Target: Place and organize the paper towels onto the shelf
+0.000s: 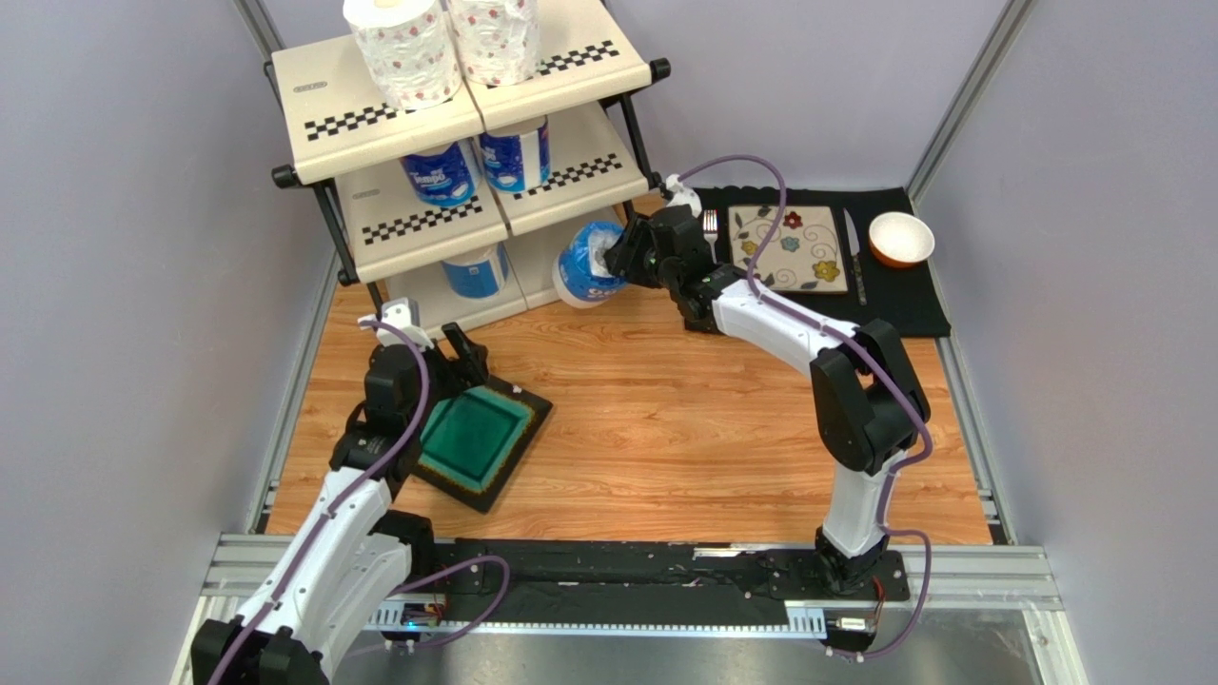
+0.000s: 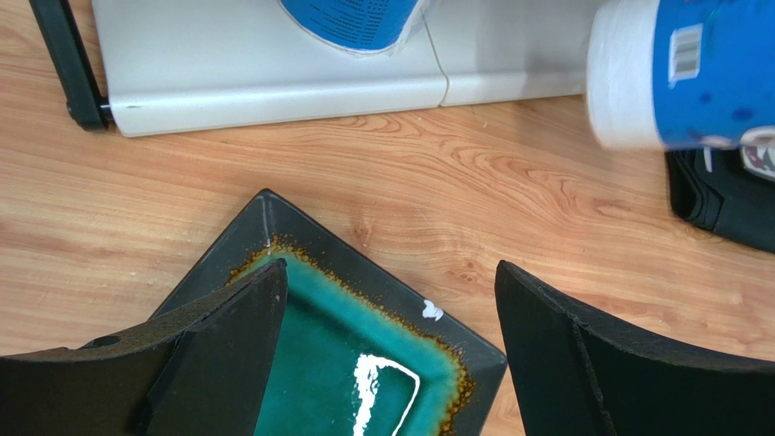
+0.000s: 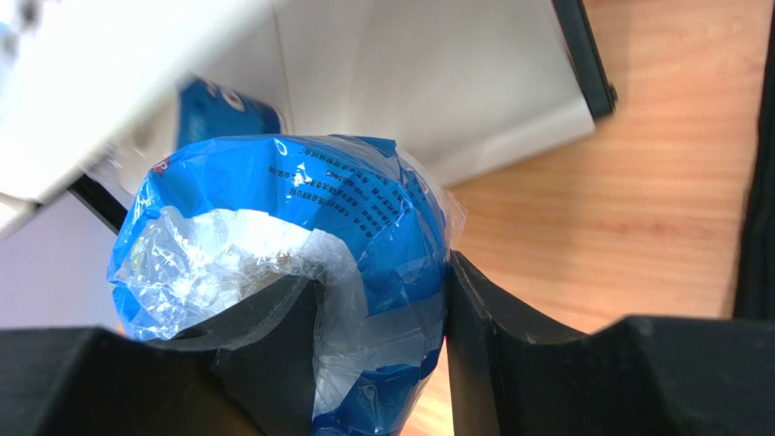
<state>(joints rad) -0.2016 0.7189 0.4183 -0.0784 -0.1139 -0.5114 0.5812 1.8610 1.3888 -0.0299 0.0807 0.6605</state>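
Note:
The roll's lower end [image 1: 576, 297] tilts out past the bottom shelf's front edge [image 1: 539, 301], so the roll in my right gripper should move about 9 cm to the left and about 6 cm outward next, before its release.
The shelf [image 1: 375, 117] stands at the back left. Two patterned paper towels [image 1: 400, 50] stand on its top tier, two blue-wrapped ones [image 1: 443, 171] on the middle tier and one [image 1: 476, 269] on the bottom tier. My right gripper [image 1: 622, 257] is shut on a blue-wrapped roll [image 1: 583, 264] just right of the bottom tier. In the right wrist view its fingers [image 3: 273, 336] pinch the roll's [image 3: 300, 200] wrap, with the shelf panel [image 3: 409, 82] behind. My left gripper [image 2: 389, 282] hangs open and empty; the held roll [image 2: 655, 73] and bottom panel [image 2: 273, 64] lie beyond it.
A square teal plate with a dark rim [image 1: 479, 443] lies on the wooden table under my left gripper. At the back right a black mat [image 1: 915, 293] carries a flowered plate [image 1: 786, 250], fork, knife and an orange bowl [image 1: 901, 239]. Grey walls close in the sides.

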